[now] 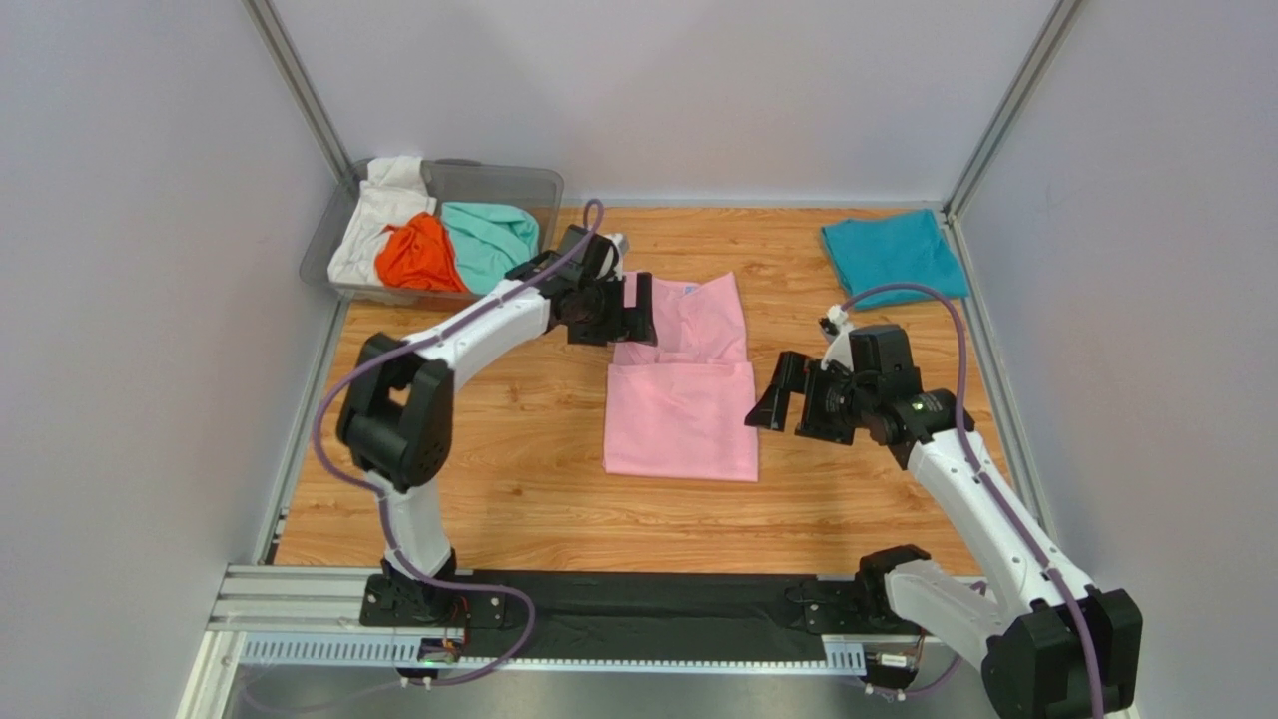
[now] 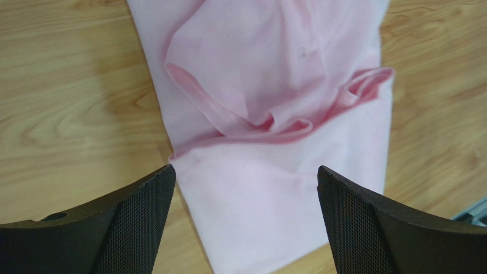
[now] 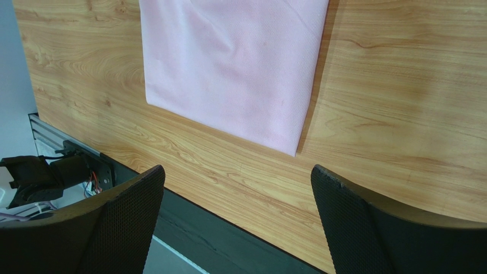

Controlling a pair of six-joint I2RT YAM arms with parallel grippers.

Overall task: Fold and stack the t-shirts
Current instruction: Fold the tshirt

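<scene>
The light pink t-shirt (image 1: pixel 683 393) has a flat-folded half (image 1: pixel 753 478). My right gripper will grab the near corner of that half next, to fold it over.
The light pink t-shirt (image 1: pixel 683 393) lies partly folded in the middle of the wooden table, its near half folded flat and its far half looser with a sleeve fold showing. It also shows in the left wrist view (image 2: pixel 268 114) and the right wrist view (image 3: pixel 234 63). My left gripper (image 1: pixel 642 309) is open and empty, hovering at the shirt's far left edge. My right gripper (image 1: pixel 777 394) is open and empty, just right of the shirt. A folded teal-blue t-shirt (image 1: pixel 896 253) lies at the far right. The orange (image 1: pixel 417 255), mint-green (image 1: pixel 491 237) and white (image 1: pixel 372 217) t-shirts sit in the bin.
A clear plastic bin (image 1: pixel 536 186) stands at the far left corner. Grey walls enclose the table on three sides. A black rail (image 1: pixel 630 599) runs along the near edge between the arm bases.
</scene>
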